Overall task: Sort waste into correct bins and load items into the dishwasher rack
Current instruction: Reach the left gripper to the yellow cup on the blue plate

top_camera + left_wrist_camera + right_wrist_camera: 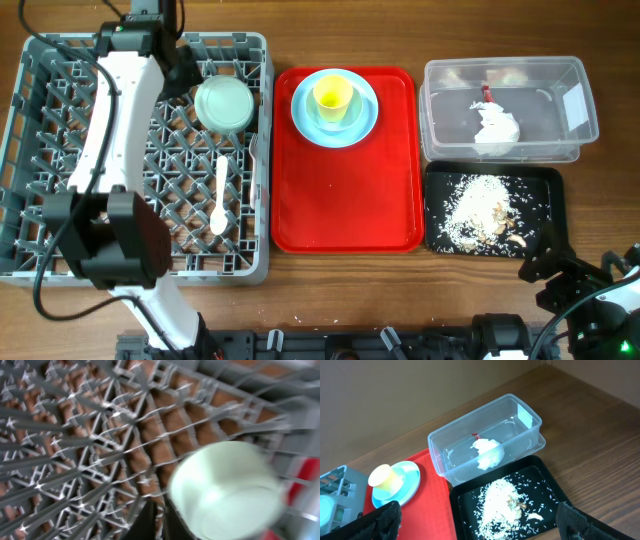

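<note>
The yellow cup needs to be tipped over among the wires of the dishwasher rack, so my left gripper will pick it up by its open rim (331,93).
The grey dishwasher rack (60,215) fills the left of the table. A pale green bowl (224,103) sits at its back right, and a white spoon (220,195) lies among the pegs. My left gripper (183,72) hangs over the rack just left of the bowl (227,492). Its dark fingers (147,522) are shut together with nothing between them. A yellow cup (333,96) stands on the light blue plate (366,118). The clear tub (570,140) holds the white napkin (497,125) and red wrapper (487,95). Rice scraps (478,205) lie in the black tray (545,185). My right gripper (480,527) is open.
The red tray (345,210) lies between the rack and the bins, carrying only the plate and cup at its far end. The right arm (585,295) sits at the table's near right corner, just in front of the black tray (550,485). The left wrist view is blurred.
</note>
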Controlling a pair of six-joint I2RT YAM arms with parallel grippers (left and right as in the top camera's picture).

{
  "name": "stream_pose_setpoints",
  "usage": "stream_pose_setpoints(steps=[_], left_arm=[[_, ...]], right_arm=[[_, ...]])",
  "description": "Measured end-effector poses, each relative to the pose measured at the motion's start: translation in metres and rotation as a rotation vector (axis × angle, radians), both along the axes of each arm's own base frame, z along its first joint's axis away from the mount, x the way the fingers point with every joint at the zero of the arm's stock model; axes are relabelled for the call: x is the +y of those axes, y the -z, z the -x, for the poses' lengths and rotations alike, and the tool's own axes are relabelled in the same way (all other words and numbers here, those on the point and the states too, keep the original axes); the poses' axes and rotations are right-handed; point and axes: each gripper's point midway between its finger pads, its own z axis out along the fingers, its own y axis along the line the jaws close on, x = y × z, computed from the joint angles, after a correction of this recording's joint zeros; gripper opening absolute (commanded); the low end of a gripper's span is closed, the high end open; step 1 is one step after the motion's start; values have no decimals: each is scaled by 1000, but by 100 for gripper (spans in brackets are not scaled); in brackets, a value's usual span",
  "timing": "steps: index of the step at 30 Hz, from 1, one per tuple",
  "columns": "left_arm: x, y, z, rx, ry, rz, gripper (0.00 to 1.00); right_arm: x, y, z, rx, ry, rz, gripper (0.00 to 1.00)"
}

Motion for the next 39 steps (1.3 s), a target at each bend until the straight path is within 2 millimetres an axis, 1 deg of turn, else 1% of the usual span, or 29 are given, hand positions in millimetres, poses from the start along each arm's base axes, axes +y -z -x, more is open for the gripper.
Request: stream_pose_setpoints(steps=[1,4,5,7,9,10,12,13,15,16,17,18,19,20,21,23,26,27,31,35,39], left_arm=[[-15,-15,-5,-52,28,24,23],[-81,-74,-16,-244,174,109,32],[-115,-100,-13,-318,247,149,32],[-171,-131,-3,-407,377,213,34],[-214,-140,6,-441,469,249,34],[-241,-140,11,-451,524,270,34],[-273,-132,16,-447,583,285,33],[-288,-123,16,-439,607,284,32],[-309,-95,15,-391,635,269,31],[-315,-80,13,-362,640,259,30],[-319,-60,11,-325,642,245,29],[-322,-46,9,-298,643,238,29],[-324,-28,6,-266,641,225,25],[-324,-14,4,-241,636,208,19],[-322,6,0,-209,625,182,18],[-319,27,-3,-178,612,144,18],[-315,44,-6,-153,599,111,18],[-315,47,-6,-149,598,107,19],[-314,54,-6,-134,596,99,20],[-311,57,-1,-107,596,91,22],[-310,58,-1,-104,596,90,22]], right_arm=[[0,0,0,0,0,0,100],[0,0,0,0,0,0,100],[0,0,0,0,0,0,100],[0,0,0,0,0,0,100],[0,0,0,0,0,0,100],[0,0,0,0,0,0,100],[0,0,0,0,0,0,100],[0,0,0,0,0,0,100],[0,0,0,0,0,0,100],[0,0,0,0,0,0,100],[0,0,0,0,0,0,100],[0,0,0,0,0,0,100],[0,0,0,0,0,0,100],[0,0,0,0,0,0,100],[0,0,0,0,0,0,100],[0,0,0,0,0,0,100],[0,0,0,0,0,0,100],[0,0,0,0,0,0,100],[0,0,0,0,0,0,100],[0,0,0,0,0,0,100],[0,0,0,0,0,0,100]])
